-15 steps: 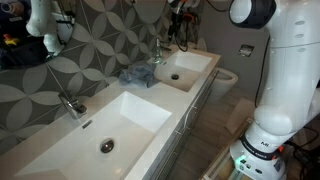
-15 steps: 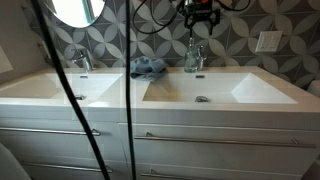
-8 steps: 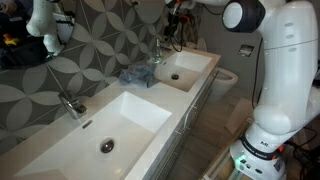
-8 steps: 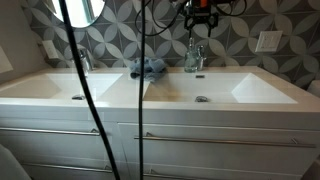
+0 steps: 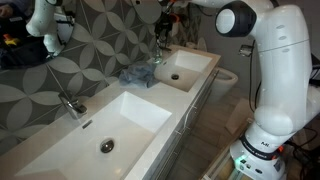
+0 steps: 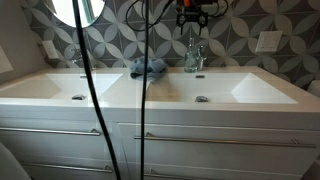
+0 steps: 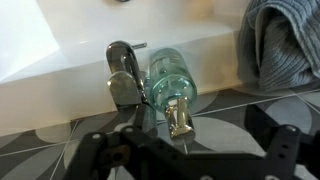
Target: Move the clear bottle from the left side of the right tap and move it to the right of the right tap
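I need to move my gripper lower before I close it on the cap. The cap is below my open fingers, and my fingers are above the bottle in an exterior view.
The clear bottle with a chrome cap stands on the counter's back ledge, right beside the chrome right tap. In both exterior views the bottle stands against the patterned wall, and in one of them it is between the blue cloth and the tap. My gripper is open and empty, hanging directly above the bottle's cap with a finger on each side. It shows at the top of both exterior views.
A crumpled blue cloth lies on the counter between the two white basins. A second tap is at the other basin. A black cable hangs across one exterior view. The tiled wall is close behind.
The arm's upper links have swung further over the counter and the hanging cable has shifted. The gripper stays above the bottle but has shifted to the left. The bottle has not moved.
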